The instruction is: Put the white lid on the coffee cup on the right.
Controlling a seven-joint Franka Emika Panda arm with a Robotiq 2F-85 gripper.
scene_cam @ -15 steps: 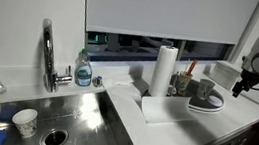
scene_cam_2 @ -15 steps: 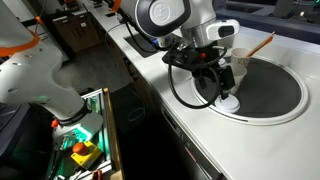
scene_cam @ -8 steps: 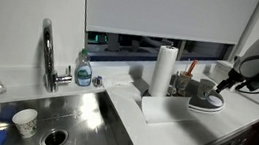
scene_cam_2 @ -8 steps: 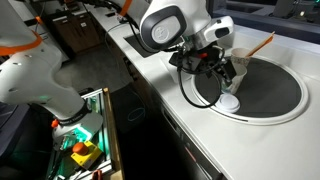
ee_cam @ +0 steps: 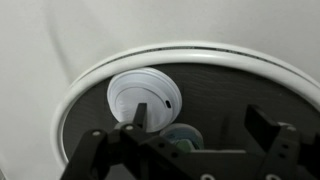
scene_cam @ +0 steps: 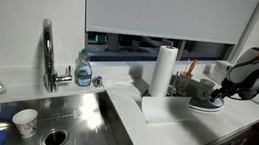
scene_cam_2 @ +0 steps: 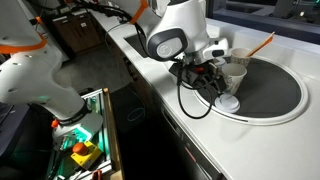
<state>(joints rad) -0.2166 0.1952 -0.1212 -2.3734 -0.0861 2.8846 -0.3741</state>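
The white lid has an edge away from the plate's rim. My gripper will grab the lid by that edge, so its bottom side stays free to fit onto the coffee cup.
The white lid lies flat on the dark inside of a wide round plate, near its rim. It also shows in an exterior view. My gripper is open and empty just above the plate. Its one finger overlaps the lid's edge and the other stands well off to the side. In the exterior views the gripper hangs low beside the cups. The grey coffee cup with a lighter rim stands on the plate, and shows as a pale-rimmed cup.
A darker similar cup stands by the paper-towel roll. A sink with a faucet, a soap bottle and a patterned paper cup lie farther along the counter. The counter edge drops off beside the plate.
The arm has swung in and come down toward the plate. The gripper now sits low over the lid next to the cups, still open.
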